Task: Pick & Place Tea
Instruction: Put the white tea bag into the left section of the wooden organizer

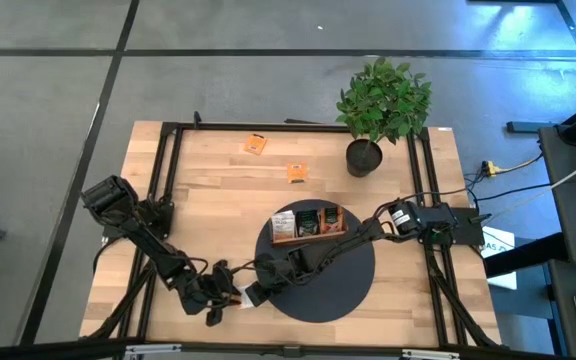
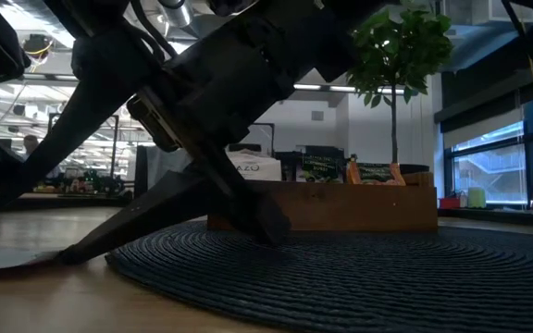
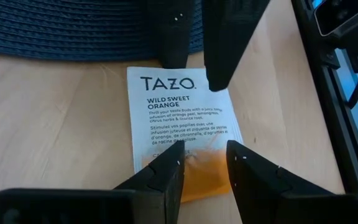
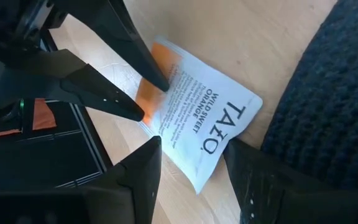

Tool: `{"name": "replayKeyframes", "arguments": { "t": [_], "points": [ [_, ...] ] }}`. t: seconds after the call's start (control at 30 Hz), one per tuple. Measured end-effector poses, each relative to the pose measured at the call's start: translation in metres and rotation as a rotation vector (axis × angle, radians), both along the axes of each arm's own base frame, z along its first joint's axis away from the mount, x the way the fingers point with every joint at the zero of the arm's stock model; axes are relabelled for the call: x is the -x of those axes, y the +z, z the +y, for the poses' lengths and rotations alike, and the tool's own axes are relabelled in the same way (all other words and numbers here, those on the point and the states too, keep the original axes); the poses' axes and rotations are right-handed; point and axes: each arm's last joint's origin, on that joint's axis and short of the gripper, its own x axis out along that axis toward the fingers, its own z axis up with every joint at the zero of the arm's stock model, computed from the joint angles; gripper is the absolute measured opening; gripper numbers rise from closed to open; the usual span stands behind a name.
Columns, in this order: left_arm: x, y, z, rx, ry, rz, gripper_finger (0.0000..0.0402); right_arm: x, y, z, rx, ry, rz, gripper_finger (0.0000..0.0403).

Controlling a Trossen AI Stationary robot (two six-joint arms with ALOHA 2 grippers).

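Note:
The right gripper is ready to close on the sachet and needs to do so: the white printed end (image 1: 247, 297) (image 4: 199, 165) reaches in past both fingertips, one at each edge.
A white-and-orange tea sachet (image 3: 182, 118) (image 4: 194, 115) lies flat on the wood just off the near-left rim of the round dark mat (image 1: 353, 290). My left gripper (image 3: 205, 152) is open, and its tips stand over the sachet's orange end. My right gripper (image 4: 192, 144) is open too, reaching across the mat, with its fingers on either side of the sachet's white printed end. In the high view both grippers meet at the sachet (image 1: 248, 297). Two orange sachets (image 1: 256, 144) (image 1: 296, 172) lie flat farther back. More sachets (image 2: 322, 166) stand in the wooden tray (image 1: 290, 238). My left gripper has its fingertips (image 3: 176, 155) down at the sachet's orange end (image 3: 201, 171), slanting in from the table's left; I cannot tell whether they touch it. My right gripper straddles the white end (image 4: 219, 134) from the table's right, over the mat; I cannot tell whether it touches.
The wooden tray (image 2: 340, 208) sits on the far part of the mat (image 2: 340, 268). A potted plant (image 1: 380, 105) stands at the far right. Black frame rails (image 1: 163, 180) (image 1: 423, 180) run along the table's left and right sides. Bare wood lies between the tray and the far edge.

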Motion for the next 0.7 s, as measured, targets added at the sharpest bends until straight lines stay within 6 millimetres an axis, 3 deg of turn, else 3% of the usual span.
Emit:
{"name": "replayKeyframes", "arguments": {
  "t": [0.57,0.7],
  "points": [
    [-0.0002,0.0007,-0.0005,0.007,-0.006,0.000,0.0120,-0.0008,-0.0005,0.0006,-0.035,-0.023,0.004,0.0181],
    [-0.0003,0.0009,-0.0007,0.008,-0.005,0.000,0.0119,0.0008,-0.0025,-0.0002,-0.065,-0.067,0.051,0.0161]
  ]
}}
